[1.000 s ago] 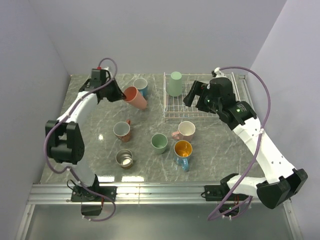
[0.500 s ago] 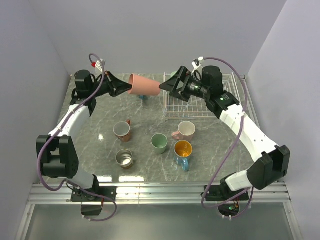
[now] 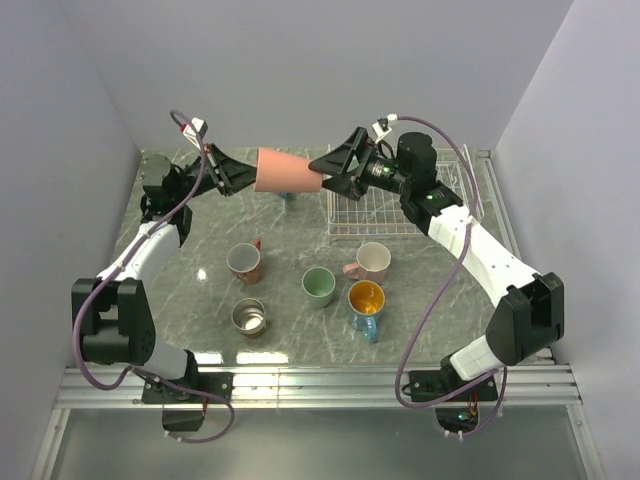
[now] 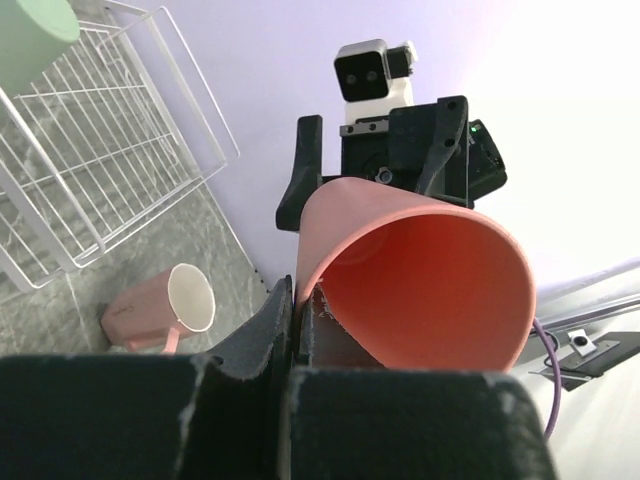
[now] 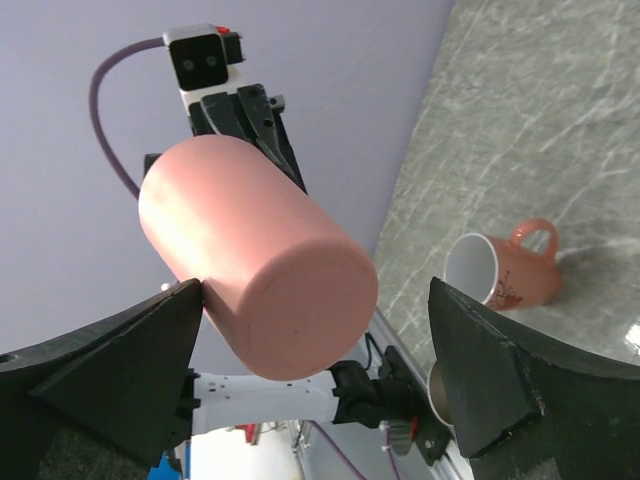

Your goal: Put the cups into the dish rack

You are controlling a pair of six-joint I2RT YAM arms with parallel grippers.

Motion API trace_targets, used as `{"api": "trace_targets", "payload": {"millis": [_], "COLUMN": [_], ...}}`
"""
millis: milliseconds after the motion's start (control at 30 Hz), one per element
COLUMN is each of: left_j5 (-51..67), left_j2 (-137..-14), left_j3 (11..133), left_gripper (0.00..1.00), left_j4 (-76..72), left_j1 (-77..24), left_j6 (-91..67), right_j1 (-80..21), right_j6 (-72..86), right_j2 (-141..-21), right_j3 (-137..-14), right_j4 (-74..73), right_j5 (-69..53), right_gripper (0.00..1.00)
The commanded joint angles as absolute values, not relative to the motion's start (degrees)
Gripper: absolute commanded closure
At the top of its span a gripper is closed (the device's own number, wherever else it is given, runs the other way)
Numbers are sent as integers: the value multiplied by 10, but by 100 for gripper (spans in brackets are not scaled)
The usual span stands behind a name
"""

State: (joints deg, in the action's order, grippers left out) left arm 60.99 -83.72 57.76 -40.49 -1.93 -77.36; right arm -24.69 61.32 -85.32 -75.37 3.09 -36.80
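Observation:
The salmon pink cup's rim has to stay free to rest on the dish rack, so my right gripper needs to grab the cup's closed base next.
My left gripper [image 3: 248, 174] is shut on the rim of the salmon pink cup [image 3: 285, 170] and holds it on its side in the air, left of the dish rack [image 3: 440, 222]. In the left wrist view the left gripper [image 4: 297, 318] pinches the cup wall [image 4: 420, 280]. My right gripper [image 3: 327, 172] is open, its jaws standing either side of the cup's closed base [image 5: 300, 300]. One finger [image 5: 150, 360] touches the cup's side and the other finger stands apart. A mint green cup [image 4: 30, 40] stands in the rack [image 4: 120, 150].
On the table stand a brown mug [image 3: 244, 262], a mint green cup [image 3: 319, 286], a pale pink mug [image 3: 372, 262], a blue mug with an orange-gold inside [image 3: 366, 300] and a steel cup [image 3: 249, 317]. A blue cup [image 3: 288, 198] shows partly under the held cup.
My left gripper lifted the salmon pink cup off the table and turned it on its side in the air. My right gripper moved left from the rack to the cup's base.

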Motion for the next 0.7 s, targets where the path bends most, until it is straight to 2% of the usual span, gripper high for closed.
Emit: {"api": "trace_targets", "payload": {"millis": [0, 167, 433, 533, 667], "left_j5": [623, 598, 570, 562, 557], "left_j2": [-817, -816, -867, -872, -860], "left_j3": [568, 547, 495, 487, 492], "left_gripper": [99, 99, 100, 100, 100], "left_j4": [-494, -536, -748, -750, -676], "left_j1": [-21, -21, -21, -22, -23], "left_j6": [-816, -851, -990, -991, -937], "right_j1": [-244, -247, -256, -258, -260], "right_j6": [642, 673, 714, 716, 727], "right_j2": [-863, -873, -886, -888, -892], "right_j3": [-753, -751, -742, -744, -752], "right_j4": [91, 132, 186, 188, 199], "right_j5": [-388, -403, -423, -425, -432], "right_gripper": [0, 0, 0, 0, 0]}}
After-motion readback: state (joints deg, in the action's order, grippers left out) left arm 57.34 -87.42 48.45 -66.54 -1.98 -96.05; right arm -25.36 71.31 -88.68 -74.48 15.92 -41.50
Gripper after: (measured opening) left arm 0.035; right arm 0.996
